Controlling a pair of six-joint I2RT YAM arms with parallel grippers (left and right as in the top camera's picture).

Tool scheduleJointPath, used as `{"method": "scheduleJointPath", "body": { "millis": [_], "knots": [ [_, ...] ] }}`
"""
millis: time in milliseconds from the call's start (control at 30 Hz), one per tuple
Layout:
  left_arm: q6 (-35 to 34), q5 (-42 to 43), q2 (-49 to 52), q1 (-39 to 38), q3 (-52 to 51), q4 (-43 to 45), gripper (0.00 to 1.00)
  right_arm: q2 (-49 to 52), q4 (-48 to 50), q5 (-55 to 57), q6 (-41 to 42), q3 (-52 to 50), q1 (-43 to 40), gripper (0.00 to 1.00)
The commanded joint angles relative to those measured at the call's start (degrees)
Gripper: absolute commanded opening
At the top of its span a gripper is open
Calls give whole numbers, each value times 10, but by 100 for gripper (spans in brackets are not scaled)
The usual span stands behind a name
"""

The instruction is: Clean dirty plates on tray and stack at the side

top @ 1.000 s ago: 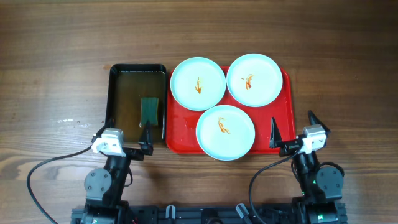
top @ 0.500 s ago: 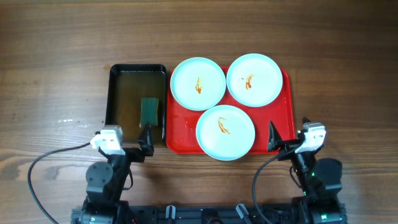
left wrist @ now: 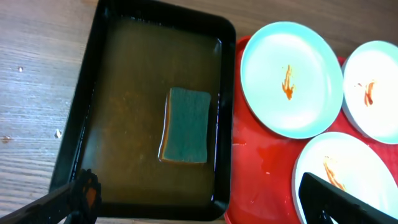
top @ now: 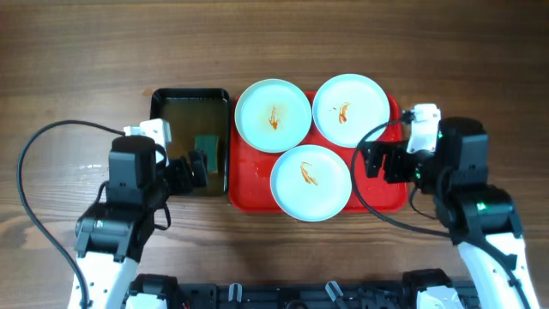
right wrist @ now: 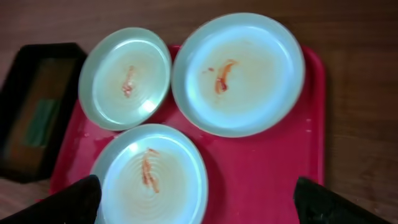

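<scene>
I need to grab the green sponge across its long sides at its near end with my left gripper next. Its far end will then stay free to wipe plates.
Three pale blue-white plates lie on the red tray [top: 388, 199]: back left [top: 273, 115], back right [top: 350, 109] and front [top: 310, 182]. Each has an orange-red sauce smear in its centre. My left gripper [top: 190, 169] is open and empty above the front of the black tray [top: 157, 129]; the left wrist view [left wrist: 196, 186] shows its wide-spread fingers. My right gripper [top: 380, 163] is open and empty above the red tray's right part, beside the front plate [right wrist: 152, 177]. The right wrist view [right wrist: 196, 186] shows all three plates.
The black tray [left wrist: 74, 130] holds brownish water and a green sponge [left wrist: 186, 124], which also shows in the overhead view [top: 206, 148]. It stands against the red tray's left side [left wrist: 261, 168]. Bare wooden table surrounds both trays.
Both arms have moved from the table's front edge toward the trays. The left gripper is now over the black tray, the right over the red tray's right side. The plates have not moved.
</scene>
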Motion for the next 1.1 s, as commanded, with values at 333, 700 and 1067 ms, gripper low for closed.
{"method": "scheduleJointPath", "body": {
  "millis": [333,700,1067],
  "knots": [
    [-1,2,243,3,10,151,86,63,6,-69,2,15,-2,99],
    [-1,-13,385,-29,10,206,60,63,7,-66,2,15,-2,99],
    [-1,-15,427,-36,7,210,6,63,7,-66,1,15,-2,100]
  ]
}}
